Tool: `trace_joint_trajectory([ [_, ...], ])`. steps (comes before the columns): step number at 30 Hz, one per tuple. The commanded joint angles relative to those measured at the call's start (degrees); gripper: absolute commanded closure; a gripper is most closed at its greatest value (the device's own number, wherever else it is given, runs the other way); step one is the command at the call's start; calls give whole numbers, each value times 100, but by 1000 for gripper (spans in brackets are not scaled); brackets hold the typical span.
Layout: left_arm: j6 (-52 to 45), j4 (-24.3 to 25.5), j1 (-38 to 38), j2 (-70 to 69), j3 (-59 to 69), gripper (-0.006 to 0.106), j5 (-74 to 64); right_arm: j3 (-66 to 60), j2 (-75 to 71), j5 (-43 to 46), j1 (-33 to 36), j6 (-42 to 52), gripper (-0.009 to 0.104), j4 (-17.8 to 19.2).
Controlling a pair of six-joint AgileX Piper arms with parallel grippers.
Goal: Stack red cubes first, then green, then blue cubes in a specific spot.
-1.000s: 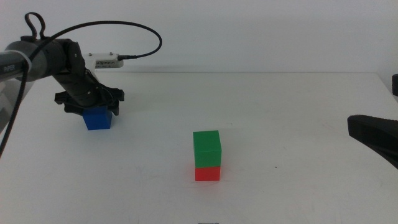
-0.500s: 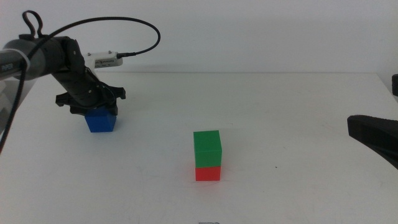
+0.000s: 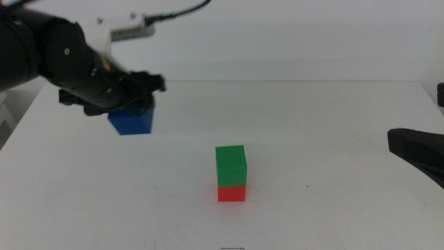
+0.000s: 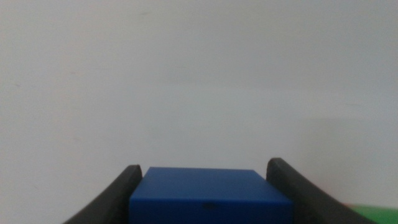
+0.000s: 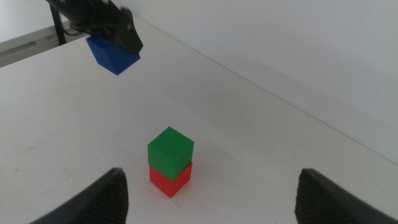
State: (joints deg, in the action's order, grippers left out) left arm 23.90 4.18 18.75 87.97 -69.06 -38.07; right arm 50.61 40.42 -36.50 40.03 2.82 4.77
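The blue cube is short of the green cube's top and would miss if I opened now. My left gripper should move the blue cube about 17 cm across, over the green cube, and lower it about 4 cm first, then open.
The green cube (image 3: pixel 230 165) sits on top of the red cube (image 3: pixel 232 193) near the table's middle, also seen as green cube (image 5: pixel 170 150) on red cube (image 5: pixel 171 179). My left gripper (image 3: pixel 132 107) is shut on the blue cube (image 3: pixel 132 121) and holds it above the table, up and to the left of the stack. In the left wrist view the blue cube (image 4: pixel 208 194) fills the space between the two jaws. The blue cube (image 5: pixel 112 53) hangs in the air in the right wrist view. My right gripper (image 3: pixel 416 149) waits at the right edge, open.
The white table (image 3: pixel 333 125) carries nothing else. A cable (image 3: pixel 173 12) loops off the left arm above the table's back edge.
The left gripper has lifted the blue cube off the table and carried it up and to the right. The stack and the right arm have not moved.
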Motion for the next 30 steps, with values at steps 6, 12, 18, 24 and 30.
trace_joint_trajectory([
  [6, 2067, 1542, 1389, -378, -773, 102, -821, 136, -4, 416, -54, 74, 22, 62],
  [12, 2630, 1973, 2230, 338, -1691, 102, -1675, 136, -4, 416, -54, 74, 22, 62],
  [18, 2837, 1709, 2689, 940, -2321, 102, -1870, 136, -4, 416, -54, 74, 22, 62],
  [24, 3369, 1759, 2814, 1086, -2328, 102, -1846, 136, -4, 416, -54, 74, 22, 62],
  [30, 3570, 1766, 2814, 1218, -2328, 102, -1859, 136, -4, 416, -54, 74, 22, 62],
])
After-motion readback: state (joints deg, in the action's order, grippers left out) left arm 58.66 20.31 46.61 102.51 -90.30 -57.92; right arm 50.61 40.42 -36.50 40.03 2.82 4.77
